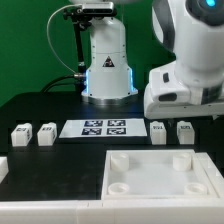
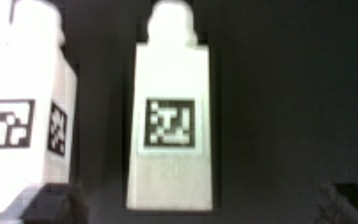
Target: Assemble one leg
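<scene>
My gripper grabs the white leg by its tagged body (image 1: 185,134) (image 2: 171,155) next, so its rounded end stays free to enter the tray's corner socket.
Four alike white legs lie flat on the black table in the exterior view, two on its left (image 1: 20,132) (image 1: 46,132) and two on its right (image 1: 158,130) (image 1: 185,130). The arm's white hand (image 1: 183,92) hangs just above the right pair. In the wrist view, a leg (image 2: 172,120) with a black-and-white tag lies centred below my gripper (image 2: 194,205). A second leg (image 2: 25,110) is beside it. The jaws stand wide apart, with dark fingertips (image 2: 34,205) on either side of the centred leg and not touching it. The gripper is open and empty.
The marker board (image 1: 105,127) lies between the two pairs of legs. The large white tray-like piece (image 1: 160,178) with corner sockets lies in front, on the exterior view's right. The robot base (image 1: 106,70) stands behind. A white part (image 1: 3,170) shows at the left edge.
</scene>
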### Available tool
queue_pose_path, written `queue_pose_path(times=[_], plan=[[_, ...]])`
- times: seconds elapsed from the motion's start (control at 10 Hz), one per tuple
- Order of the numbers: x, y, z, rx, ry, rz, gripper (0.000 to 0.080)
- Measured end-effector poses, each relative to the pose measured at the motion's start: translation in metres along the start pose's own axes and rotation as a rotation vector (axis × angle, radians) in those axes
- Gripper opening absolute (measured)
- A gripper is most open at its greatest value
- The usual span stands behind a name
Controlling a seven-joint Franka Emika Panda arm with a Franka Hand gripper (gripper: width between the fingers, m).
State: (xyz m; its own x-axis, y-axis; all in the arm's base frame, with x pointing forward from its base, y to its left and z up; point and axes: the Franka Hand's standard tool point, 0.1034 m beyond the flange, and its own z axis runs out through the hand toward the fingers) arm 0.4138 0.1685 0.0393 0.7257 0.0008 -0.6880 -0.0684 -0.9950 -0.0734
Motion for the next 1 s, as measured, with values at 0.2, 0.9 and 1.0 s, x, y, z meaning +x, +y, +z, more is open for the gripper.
queue_pose_path(times=[0.2, 0.9, 1.0], plan=[[0.007, 0.002, 0.001, 0.004, -0.064, -0.009, 0.0649], [0.002, -0.003, 0.039, -0.022, -0.081, 0.022, 0.0649], [0.001, -0.003, 0.041, -0.024, -0.083, 0.022, 0.0649]])
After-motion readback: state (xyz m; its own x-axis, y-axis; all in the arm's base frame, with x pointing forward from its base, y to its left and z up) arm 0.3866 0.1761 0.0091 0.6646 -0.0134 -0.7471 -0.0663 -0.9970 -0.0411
